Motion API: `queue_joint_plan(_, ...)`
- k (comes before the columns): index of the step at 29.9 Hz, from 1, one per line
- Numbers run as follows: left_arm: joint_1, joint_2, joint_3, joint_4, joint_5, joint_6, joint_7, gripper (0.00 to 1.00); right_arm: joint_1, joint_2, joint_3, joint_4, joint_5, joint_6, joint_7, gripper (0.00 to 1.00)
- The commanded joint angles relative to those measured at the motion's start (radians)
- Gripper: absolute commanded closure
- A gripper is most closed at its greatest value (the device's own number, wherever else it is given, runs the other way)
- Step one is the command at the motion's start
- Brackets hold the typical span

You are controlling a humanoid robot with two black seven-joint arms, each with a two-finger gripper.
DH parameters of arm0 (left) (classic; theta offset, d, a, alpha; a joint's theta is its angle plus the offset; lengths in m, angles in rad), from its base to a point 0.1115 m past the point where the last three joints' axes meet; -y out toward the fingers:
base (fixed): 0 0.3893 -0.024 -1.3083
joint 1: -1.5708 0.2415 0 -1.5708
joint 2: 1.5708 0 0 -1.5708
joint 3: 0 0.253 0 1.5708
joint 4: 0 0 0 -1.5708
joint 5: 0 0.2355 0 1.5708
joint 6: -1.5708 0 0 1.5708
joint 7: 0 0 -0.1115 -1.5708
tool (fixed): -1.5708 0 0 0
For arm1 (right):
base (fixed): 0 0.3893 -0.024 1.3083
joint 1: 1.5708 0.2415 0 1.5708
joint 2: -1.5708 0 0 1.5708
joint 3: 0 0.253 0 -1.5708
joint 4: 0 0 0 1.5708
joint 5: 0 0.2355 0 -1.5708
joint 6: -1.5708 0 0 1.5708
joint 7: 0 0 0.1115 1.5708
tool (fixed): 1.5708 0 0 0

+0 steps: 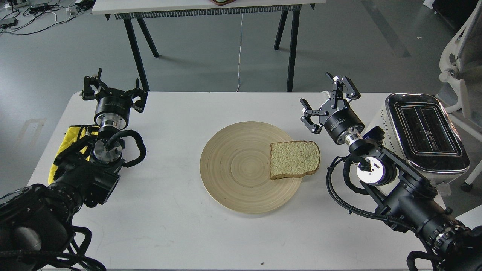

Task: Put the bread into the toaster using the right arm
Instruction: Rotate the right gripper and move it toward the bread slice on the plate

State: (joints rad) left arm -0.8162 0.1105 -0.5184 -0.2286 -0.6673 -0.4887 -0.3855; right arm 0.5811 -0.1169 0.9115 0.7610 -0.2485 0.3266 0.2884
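The right gripper will later lower the bread (294, 159) into the toaster's slots, so it should first grab the slice by its crust edge that hangs over the plate's rim.
A slice of pale tan bread (294, 159) with a brown crust lies flat on the right rim of a round wooden plate (237, 167). The cream toaster (427, 131) with a chrome top and two empty slots stands at the table's right edge. My right gripper (327, 101) hovers open and empty between bread and toaster, a little beyond the slice. On the right arm, the white-lit joint (371, 169) glows near the toaster's front. My left gripper (113, 88) is open and empty at the table's far left.
A yellow cloth (71, 145) lies under my left arm by the left edge of the white table (180, 113). Beyond it stand another table's black legs (135, 49) and a hanging white cord (240, 49). A white chair (457, 64) stands right of the toaster.
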Motion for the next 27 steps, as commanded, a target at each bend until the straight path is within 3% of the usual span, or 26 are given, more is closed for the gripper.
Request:
queue_joint_plan(1, 0.000, 0.000, 0.000, 0.000, 0.002, 0.000, 0.000, 0.00, -0.001, -0.003, -0.003, 0.001, -0.002, 0.002, 0.000, 0.01)
queue_joint_plan(9, 0.000, 0.000, 0.000, 0.000, 0.000, 0.000, 0.000, 0.00, 0.006, -0.015, -0.011, 0.053, -0.020, -0.020, 0.002, 0.01)
queue_joint_plan(12, 0.000, 0.000, 0.000, 0.000, 0.000, 0.000, 0.000, 0.00, 0.037, -0.062, -0.040, 0.072, -0.090, -0.115, 0.000, 0.01)
queue_joint_plan(18, 0.000, 0.000, 0.000, 0.000, 0.000, 0.000, 0.000, 0.00, 0.100, -0.179, -0.212, 0.170, -0.380, -0.400, -0.008, 0.01)
queue_joint_plan(27, 0.000, 0.000, 0.000, 0.000, 0.000, 0.000, 0.000, 0.00, 0.100, -0.331, -0.434, 0.247, -0.468, -0.544, -0.015, 0.01)
